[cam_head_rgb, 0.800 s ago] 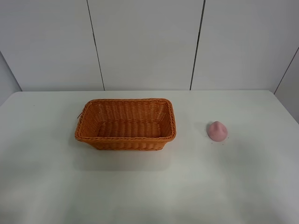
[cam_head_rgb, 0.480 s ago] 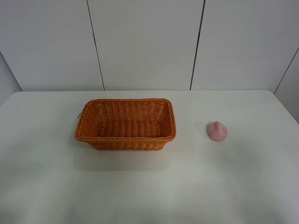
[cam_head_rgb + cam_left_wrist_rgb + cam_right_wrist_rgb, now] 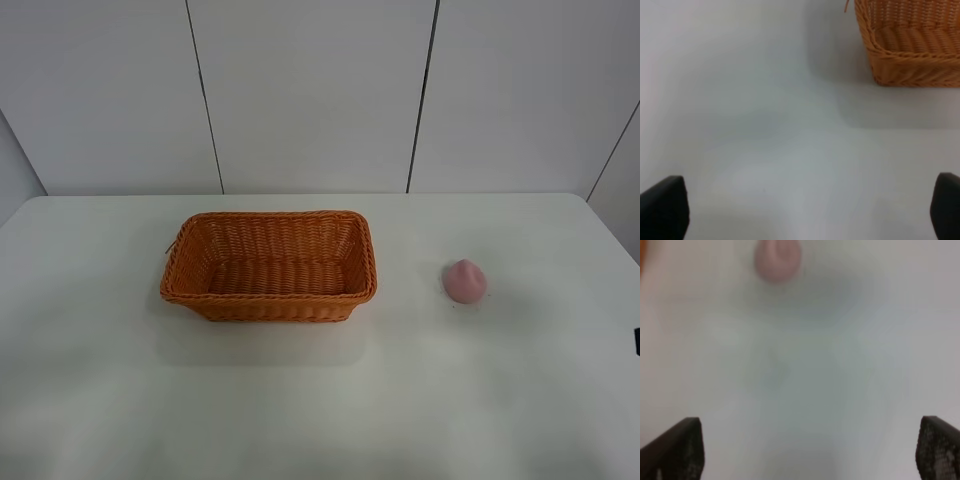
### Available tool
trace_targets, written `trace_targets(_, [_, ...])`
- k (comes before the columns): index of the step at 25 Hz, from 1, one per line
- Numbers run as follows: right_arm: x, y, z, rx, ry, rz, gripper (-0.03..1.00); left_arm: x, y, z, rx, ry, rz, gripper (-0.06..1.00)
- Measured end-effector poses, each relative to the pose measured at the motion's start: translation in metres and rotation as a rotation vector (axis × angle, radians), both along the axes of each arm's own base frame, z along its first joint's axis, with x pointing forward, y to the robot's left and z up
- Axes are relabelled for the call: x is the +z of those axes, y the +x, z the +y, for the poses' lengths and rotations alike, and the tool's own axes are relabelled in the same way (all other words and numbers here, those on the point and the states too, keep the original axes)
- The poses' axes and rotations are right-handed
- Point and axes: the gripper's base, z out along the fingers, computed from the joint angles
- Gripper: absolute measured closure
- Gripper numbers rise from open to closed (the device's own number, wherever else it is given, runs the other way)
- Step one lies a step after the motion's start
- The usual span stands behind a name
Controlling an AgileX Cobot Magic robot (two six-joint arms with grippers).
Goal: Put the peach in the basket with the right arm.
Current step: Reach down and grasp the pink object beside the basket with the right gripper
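Note:
The pink peach needs to go in the wicker basket (image 3: 269,265), so my right gripper will next pick up the peach by its tapered end (image 3: 463,268).
The pink peach (image 3: 465,280) lies on the white table, to the right of the orange-brown wicker basket (image 3: 269,265), which holds nothing. The right wrist view is blurred; it shows the peach (image 3: 777,260) far ahead of my right gripper (image 3: 805,450), which is open, its fingertips (image 3: 677,447) wide apart over bare table. A black bit of the right arm (image 3: 637,342) shows at the right edge of the high view. My left gripper (image 3: 800,210) is open too, with a corner of the basket (image 3: 910,45) ahead of it.
The white table (image 3: 320,400) is backed by a pale panelled wall (image 3: 310,90). A thin orange sliver of the basket (image 3: 641,255) shows at the edge of the right wrist view.
A black bit of the right arm has come into the high view at its right edge. The peach and the basket stay where they were.

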Motion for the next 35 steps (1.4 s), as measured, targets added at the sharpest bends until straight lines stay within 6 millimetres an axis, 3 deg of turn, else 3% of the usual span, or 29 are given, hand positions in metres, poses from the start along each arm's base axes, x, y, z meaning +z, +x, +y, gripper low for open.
trace_targets(5, [-0.009,0.087,0.005,0.002,-0.013,0.213,0.32,0.000,0.000,0.000,0.000,0.000,0.000,-0.05])
trace_targets(11, [-0.044,0.190,0.010,0.016,-0.029,0.390,0.32,0.000,0.000,0.000,0.000,0.000,0.000,-0.05])
trace_targets(15, [-0.068,0.245,0.013,0.037,-0.040,0.432,0.32,0.000,0.000,0.000,0.000,0.000,0.000,-0.05])
trace_targets(18, [-0.084,0.276,0.015,0.040,-0.040,0.441,0.32,0.000,0.000,0.000,0.000,0.000,0.000,-0.05])
trace_targets(22, [-0.100,0.299,0.030,0.072,-0.038,0.450,0.32,0.000,0.000,0.000,0.000,0.000,0.000,-0.05])
trace_targets(26, [-0.114,0.305,0.051,0.120,-0.047,0.448,0.32,0.000,0.000,0.000,0.000,0.000,0.000,-0.05])
trace_targets(35, [-0.144,0.313,0.046,0.094,-0.062,0.474,0.32,0.000,0.000,0.000,0.000,0.000,0.000,-0.05])
